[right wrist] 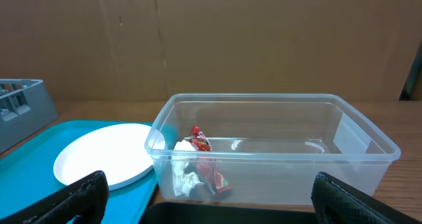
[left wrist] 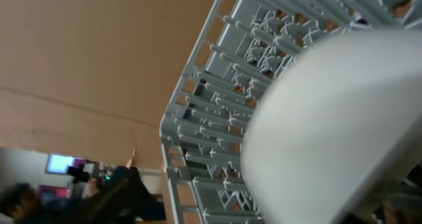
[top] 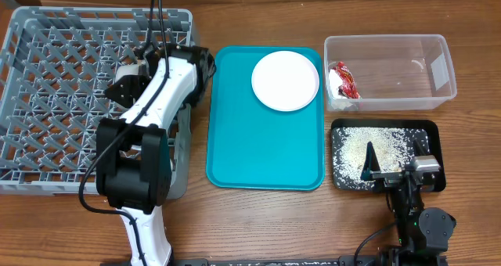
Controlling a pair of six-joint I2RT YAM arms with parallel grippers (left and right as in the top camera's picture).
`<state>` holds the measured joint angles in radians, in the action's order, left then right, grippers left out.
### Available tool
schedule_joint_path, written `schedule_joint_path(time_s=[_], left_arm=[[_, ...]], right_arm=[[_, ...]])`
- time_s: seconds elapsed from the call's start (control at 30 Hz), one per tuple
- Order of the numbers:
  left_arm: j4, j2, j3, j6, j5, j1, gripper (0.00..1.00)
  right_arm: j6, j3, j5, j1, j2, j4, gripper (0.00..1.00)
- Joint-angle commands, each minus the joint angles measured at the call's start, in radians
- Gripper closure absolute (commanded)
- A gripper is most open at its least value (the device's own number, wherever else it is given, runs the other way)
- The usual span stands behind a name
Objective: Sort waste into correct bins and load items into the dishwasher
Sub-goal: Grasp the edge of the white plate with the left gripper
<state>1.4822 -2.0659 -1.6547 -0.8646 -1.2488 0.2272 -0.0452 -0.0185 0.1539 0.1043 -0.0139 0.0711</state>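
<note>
My left gripper grips the white plate by its rim [top: 257, 91] next, which leaves the opposite edge free to load on edge into the dishwasher rack [top: 55, 78].
The grey dishwasher rack [top: 55, 78] fills the left of the table. My left gripper [top: 127, 84] hangs over its middle. In the left wrist view a white bowl [left wrist: 336, 132] looms close over the rack's lattice [left wrist: 211, 118]. One dark finger [left wrist: 112, 197] stands well apart from it, so the jaws are open. A round white plate [top: 286, 80] lies on the teal tray. The red-and-white wrapper [top: 344, 80] sits in the clear tub [top: 427, 70]. White grains [top: 364, 145] cover the black tray [top: 427, 133]. My right gripper [top: 389, 172] is open and empty above that tray.
The teal tray [top: 258, 149] lies between the rack and the two bins. In the right wrist view the clear tub [right wrist: 277, 118] stands straight ahead with the plate [right wrist: 99, 161] to its left. The left arm and its cables cross the rack's right side.
</note>
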Motion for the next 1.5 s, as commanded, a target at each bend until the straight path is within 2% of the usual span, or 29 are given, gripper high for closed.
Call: schedule_joint_path(time_s=[0.0,0.17,0.3,0.47,0.53,0.63,0.7,0.8,0.87,0.97,1.07,1.33,1.47], left_arm=[[0.035,0.087,-0.146,-0.095,0.107,0.028,0.19],[0.000,0.130,-0.238,0.013,0.347,0.070,0.07],[-0.064,0.133,-0.241,0.108,0.556,0.107,0.10],[-0.144,0.133,-0.241,0.185,0.706,0.183,0.07],[-0.222,0.132,-0.240,0.296,0.846,0.222,0.08],[-0.336,0.123,-0.237,0.497,1.056,0.274,0.14],[-0.396,0.107,-0.237,0.576,1.105,0.309,0.15],[-0.451,0.062,-0.237,0.549,1.096,0.333,0.18],[-0.460,0.025,-0.237,0.441,1.089,0.327,0.27],[-0.504,-0.045,-0.237,0.315,1.133,0.294,0.29],[-0.555,-0.115,-0.237,0.311,1.216,0.261,0.36],[-0.582,-0.253,-0.237,0.280,1.240,0.213,0.44],[-0.575,-0.262,-0.237,0.282,1.269,0.210,0.64]], right_arm=[[-0.001,0.011,0.005,0.002,0.011,-0.006,0.00],[-0.001,0.011,0.005,0.002,0.011,-0.006,0.00],[-0.001,0.011,0.005,0.002,0.011,-0.006,0.00],[-0.001,0.011,0.005,0.002,0.011,-0.006,0.00],[-0.001,0.011,0.005,0.002,0.011,-0.006,0.00],[-0.001,0.011,0.005,0.002,0.011,-0.006,0.00],[-0.001,0.011,0.005,0.002,0.011,-0.006,0.00],[-0.001,0.011,0.005,0.002,0.011,-0.006,0.00],[-0.001,0.011,0.005,0.002,0.011,-0.006,0.00],[-0.001,0.011,0.005,0.002,0.011,-0.006,0.00],[-0.001,0.011,0.005,0.002,0.011,-0.006,0.00],[-0.001,0.011,0.005,0.002,0.011,-0.006,0.00],[-0.001,0.011,0.005,0.002,0.011,-0.006,0.00]])
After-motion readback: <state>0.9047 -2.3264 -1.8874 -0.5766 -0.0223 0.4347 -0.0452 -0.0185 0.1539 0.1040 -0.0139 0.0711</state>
